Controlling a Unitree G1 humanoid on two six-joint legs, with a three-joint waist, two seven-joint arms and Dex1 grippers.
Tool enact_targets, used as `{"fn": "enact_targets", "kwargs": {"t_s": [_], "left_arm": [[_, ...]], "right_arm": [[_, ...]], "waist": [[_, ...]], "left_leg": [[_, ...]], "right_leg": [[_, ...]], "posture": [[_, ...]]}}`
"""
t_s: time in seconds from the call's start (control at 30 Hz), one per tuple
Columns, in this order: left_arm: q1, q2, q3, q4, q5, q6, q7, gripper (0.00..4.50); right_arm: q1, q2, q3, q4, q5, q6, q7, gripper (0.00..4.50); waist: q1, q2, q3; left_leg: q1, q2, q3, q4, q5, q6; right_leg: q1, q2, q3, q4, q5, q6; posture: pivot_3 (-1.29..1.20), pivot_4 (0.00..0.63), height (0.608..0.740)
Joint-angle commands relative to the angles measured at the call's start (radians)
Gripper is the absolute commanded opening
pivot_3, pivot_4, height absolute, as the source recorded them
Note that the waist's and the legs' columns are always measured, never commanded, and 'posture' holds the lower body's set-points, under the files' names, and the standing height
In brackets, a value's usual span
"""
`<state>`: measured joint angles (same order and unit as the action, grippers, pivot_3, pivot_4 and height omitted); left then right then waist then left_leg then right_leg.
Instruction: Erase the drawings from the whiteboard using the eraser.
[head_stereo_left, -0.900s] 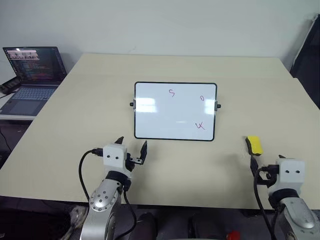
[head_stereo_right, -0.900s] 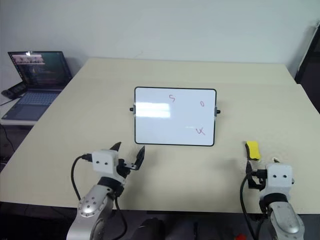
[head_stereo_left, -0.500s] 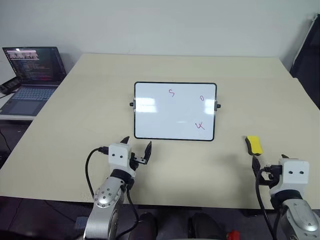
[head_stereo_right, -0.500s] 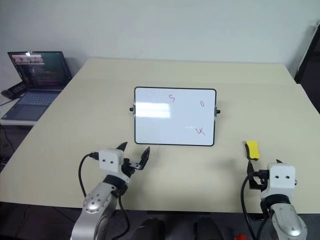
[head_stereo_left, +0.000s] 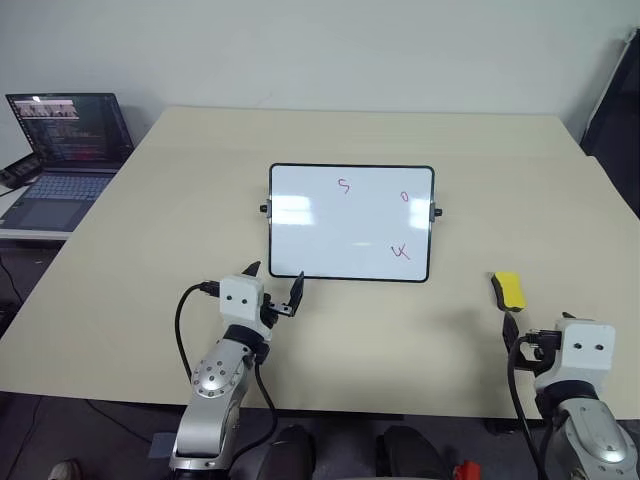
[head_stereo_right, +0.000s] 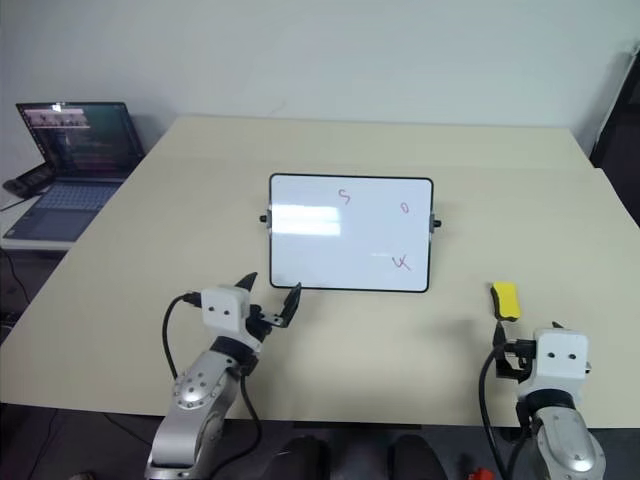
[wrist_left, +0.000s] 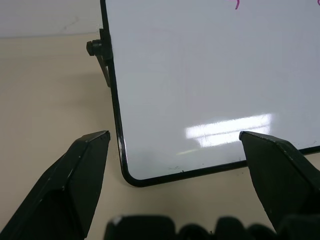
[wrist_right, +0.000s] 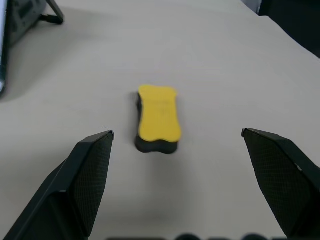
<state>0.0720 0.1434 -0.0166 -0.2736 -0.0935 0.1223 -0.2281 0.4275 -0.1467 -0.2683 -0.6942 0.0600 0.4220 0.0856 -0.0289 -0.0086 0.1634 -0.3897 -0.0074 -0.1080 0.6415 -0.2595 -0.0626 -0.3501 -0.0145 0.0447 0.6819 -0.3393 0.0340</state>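
My right gripper picks up the yellow eraser by its long sides next, leaving the yellow eraser's dark base (head_stereo_left: 498, 292) free to wipe the whiteboard (head_stereo_left: 350, 222).
The whiteboard (head_stereo_left: 350, 222) stands propped up in the middle of the table, its black frame tilted back. Three small red drawings sit on it: an "S" (head_stereo_left: 343, 186), a "0" (head_stereo_left: 404, 197) and a "K" (head_stereo_left: 401, 251). My left gripper (head_stereo_left: 277, 275) is open just in front of the board's near left corner (wrist_left: 131, 177), not touching it. The yellow eraser (head_stereo_left: 509, 290) with its dark base lies flat on the table to the board's right. My right gripper (head_stereo_left: 538, 322) is open a short way behind the eraser (wrist_right: 157, 118), which lies ahead of the fingers and apart from them.
An open laptop (head_stereo_left: 60, 150) sits on a lower surface off the beige table's (head_stereo_left: 180, 210) left side. A dark object (head_stereo_left: 615, 100) stands past the far right corner. The table's near edge runs just under both wrists.
My left gripper has moved forward and a little right, up to the whiteboard's near left corner. The right gripper and the eraser have stayed where they were.
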Motion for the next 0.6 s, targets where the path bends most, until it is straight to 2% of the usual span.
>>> {"fn": "enact_targets", "kwargs": {"t_s": [0.03,0.13,0.23,0.37,0.47,0.6], "left_arm": [[-0.051,0.024,-0.004,-0.035,-0.014,0.002,-0.033,4.5],[-0.122,0.058,-0.01,-0.024,-0.056,0.021,-0.107,4.5],[-0.222,0.095,-0.055,0.0,-0.167,0.109,-0.271,4.5],[-0.321,0.169,-0.125,0.031,-0.243,0.15,-0.486,4.5],[-0.395,0.214,-0.181,0.1,-0.247,0.115,-0.638,4.5],[-0.504,0.203,-0.242,0.291,-0.217,0.015,-0.803,4.5]], "right_arm": [[-0.038,-0.001,-0.021,-0.026,0.009,0.004,-0.014,4.48],[-0.069,-0.01,-0.025,-0.048,0.01,0.054,-0.018,4.48],[-0.11,-0.014,-0.048,-0.07,0.033,0.133,-0.021,4.48],[-0.194,-0.019,-0.057,-0.09,0.064,0.246,-0.03,4.48],[-0.267,-0.024,-0.061,-0.087,0.088,0.34,-0.036,4.48],[-0.348,-0.033,-0.08,-0.034,0.107,0.39,-0.035,4.48]], "waist": [[-0.002,0.0,0.0],[0.0,0.0,0.0],[0.001,0.001,0.0],[-0.002,0.001,0.0],[-0.005,0.001,-0.001],[-0.003,0.001,-0.001]], "left_leg": [[0.0,0.0,0.0,0.0,0.0,0.0],[0.0,0.0,0.001,0.0,0.0,0.0],[0.0,0.0,0.001,0.001,0.0,0.0],[0.0,0.0,0.002,0.001,0.0,0.0],[0.0,0.0,0.002,0.0,0.0,0.0],[0.0,0.0,0.003,0.0,0.0,0.0]], "right_leg": [[0.0,0.0,0.0,0.0,0.0,0.0],[0.0,0.001,-0.001,0.001,0.0,0.0],[0.001,0.001,-0.001,0.001,0.0,0.0],[0.0,0.002,-0.001,0.001,0.0,0.0],[0.0,0.005,-0.001,0.001,0.0,0.0],[0.0,0.006,-0.001,0.001,0.0,0.0]], "posture": [[0.0,0.15,0.74],[0.0,0.15,0.74],[0.0,0.15,0.74],[0.0,0.15,0.74],[0.0,0.15,0.74],[0.0,0.15,0.74]]}}
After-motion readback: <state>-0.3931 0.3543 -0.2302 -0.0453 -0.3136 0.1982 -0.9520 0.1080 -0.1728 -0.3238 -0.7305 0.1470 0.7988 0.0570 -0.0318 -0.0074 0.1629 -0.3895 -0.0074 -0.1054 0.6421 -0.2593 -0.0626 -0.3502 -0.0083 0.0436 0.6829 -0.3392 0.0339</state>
